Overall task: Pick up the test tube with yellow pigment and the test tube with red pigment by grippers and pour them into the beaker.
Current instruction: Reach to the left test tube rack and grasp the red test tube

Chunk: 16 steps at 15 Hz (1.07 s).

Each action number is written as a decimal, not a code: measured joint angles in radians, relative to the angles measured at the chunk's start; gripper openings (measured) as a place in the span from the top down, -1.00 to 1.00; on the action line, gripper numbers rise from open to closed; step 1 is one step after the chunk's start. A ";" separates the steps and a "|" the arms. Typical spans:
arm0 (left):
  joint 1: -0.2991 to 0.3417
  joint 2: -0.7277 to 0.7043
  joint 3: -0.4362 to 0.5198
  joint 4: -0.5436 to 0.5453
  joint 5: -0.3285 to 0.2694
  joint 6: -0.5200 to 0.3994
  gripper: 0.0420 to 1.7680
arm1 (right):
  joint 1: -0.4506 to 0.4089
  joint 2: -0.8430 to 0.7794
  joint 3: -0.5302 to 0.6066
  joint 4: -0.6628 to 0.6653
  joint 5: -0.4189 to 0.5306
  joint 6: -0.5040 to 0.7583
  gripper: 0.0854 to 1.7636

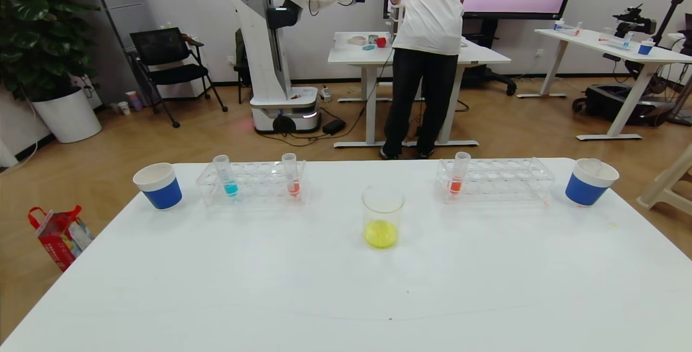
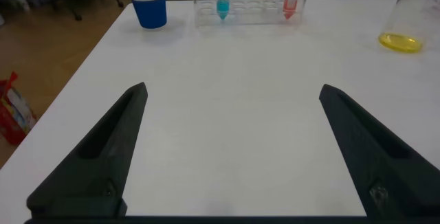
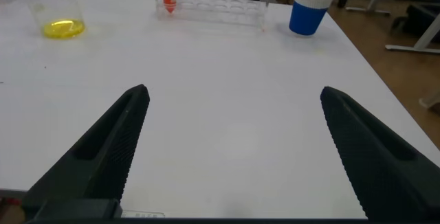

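The red pigment tube is the next thing for the left gripper to grab, and it should do so by its bare upper section point(image 1: 290, 165), since the sides and holes of the rack surround everything below.
The beaker point(image 1: 383, 217) stands mid-table with yellow liquid in its bottom; it also shows in the left wrist view point(image 2: 407, 18) and the right wrist view point(image 3: 55, 11). No tube with yellow liquid shows. The red pigment tube point(image 1: 292, 176) stands upright in the left rack point(image 1: 254, 181), also in the left wrist view point(image 2: 291, 1). My left gripper point(image 2: 232, 88) is open and empty over bare table, well short of that rack. My right gripper point(image 3: 232, 90) is open and empty over bare table on the right. Neither gripper shows in the head view.
A blue-liquid tube point(image 1: 226, 176) shares the left rack. A more orange tube point(image 1: 458, 173) stands in the right rack point(image 1: 497, 179). Blue-and-white paper cups stand at the far left point(image 1: 158, 185) and far right point(image 1: 589, 181); the right one holds something clear.
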 joint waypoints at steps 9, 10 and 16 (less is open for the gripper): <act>0.000 0.014 -0.050 0.003 -0.010 -0.004 -0.97 | 0.000 0.000 0.000 0.000 0.000 0.001 -0.97; -0.001 0.036 -0.075 0.002 -0.016 -0.003 -0.97 | 0.000 0.000 0.000 0.000 0.000 0.001 -0.97; -0.015 0.316 -0.270 -0.077 -0.034 -0.006 -0.97 | 0.000 0.000 0.000 0.000 0.000 0.001 -0.97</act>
